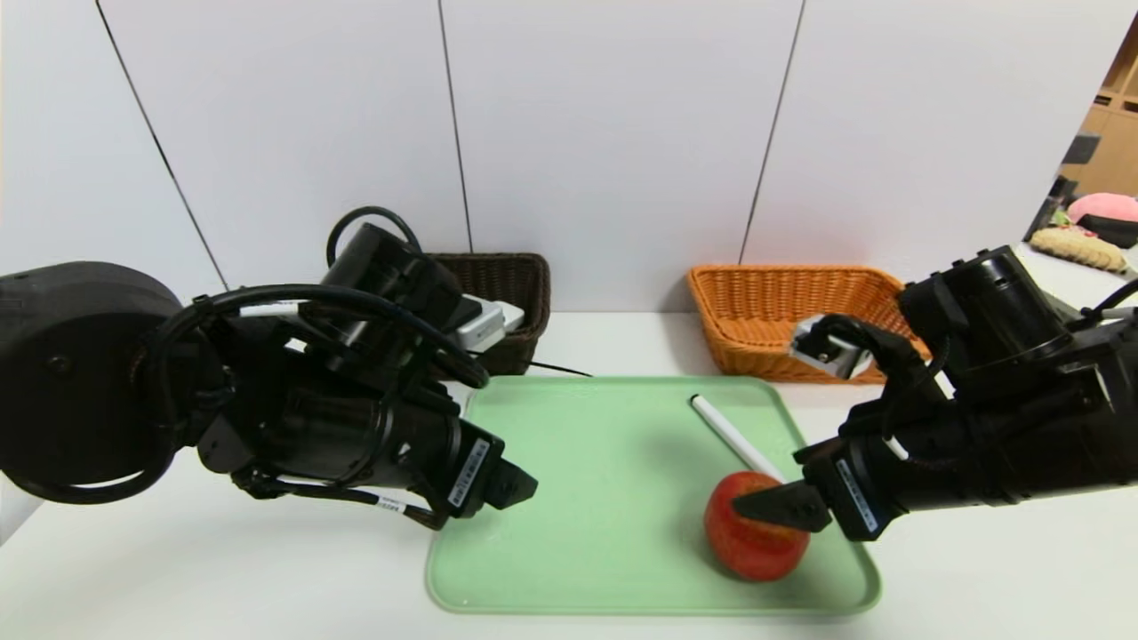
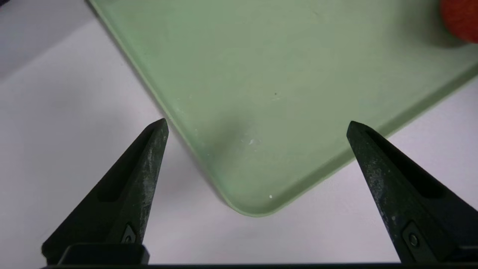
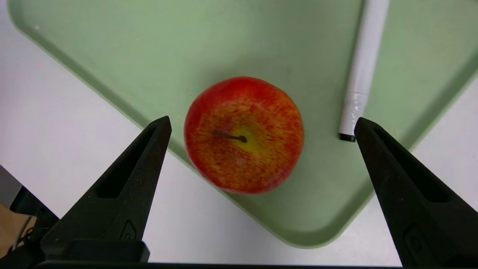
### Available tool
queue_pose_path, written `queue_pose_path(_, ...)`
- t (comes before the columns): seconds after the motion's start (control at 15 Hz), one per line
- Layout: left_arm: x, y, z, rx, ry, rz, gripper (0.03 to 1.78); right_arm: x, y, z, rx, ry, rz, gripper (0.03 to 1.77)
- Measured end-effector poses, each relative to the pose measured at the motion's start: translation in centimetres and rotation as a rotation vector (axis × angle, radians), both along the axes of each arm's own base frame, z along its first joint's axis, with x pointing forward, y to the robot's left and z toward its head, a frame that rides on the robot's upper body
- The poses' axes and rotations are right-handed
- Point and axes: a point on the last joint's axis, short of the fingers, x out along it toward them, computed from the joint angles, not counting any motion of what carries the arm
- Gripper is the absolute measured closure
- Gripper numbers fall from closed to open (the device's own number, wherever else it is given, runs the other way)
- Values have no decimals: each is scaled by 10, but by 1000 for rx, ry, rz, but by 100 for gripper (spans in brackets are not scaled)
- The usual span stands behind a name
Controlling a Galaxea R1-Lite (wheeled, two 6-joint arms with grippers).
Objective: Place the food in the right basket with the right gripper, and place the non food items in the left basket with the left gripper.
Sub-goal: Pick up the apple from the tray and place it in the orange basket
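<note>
The right wrist view shows green tray [image 1: 587,498] between fingers and apple, so my right gripper first lowers to the red apple [image 1: 751,538], then closes on the apple.
A red apple [image 1: 751,538] [image 3: 243,135] sits in the near right corner of the green tray [image 1: 587,498]. Beside it lies a white marker [image 1: 733,437] [image 3: 360,71], slanting toward the tray's back. My right gripper [image 1: 773,507] [image 3: 262,125] hovers open just above the apple, its fingers spread wider than the fruit and not touching it. At the tray's near left corner [image 2: 254,211] my left gripper [image 1: 520,487] [image 2: 257,125] hangs open, with nothing between its fingers. The dark brown left basket [image 1: 502,307] and the orange right basket [image 1: 782,316] stand at the back.
The white table [image 1: 222,569] runs under everything, and a white wall closes off the back. A thin black strip sticks out from my left arm, in front of the dark basket. A white device [image 1: 484,324] on my left arm shows in front of that basket.
</note>
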Motion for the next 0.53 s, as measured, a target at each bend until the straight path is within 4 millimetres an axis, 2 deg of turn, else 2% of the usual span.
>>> queue_pose_path(0.53,5,-6,-9,28,17,6,12,3,17,-21,-62,55,39,10)
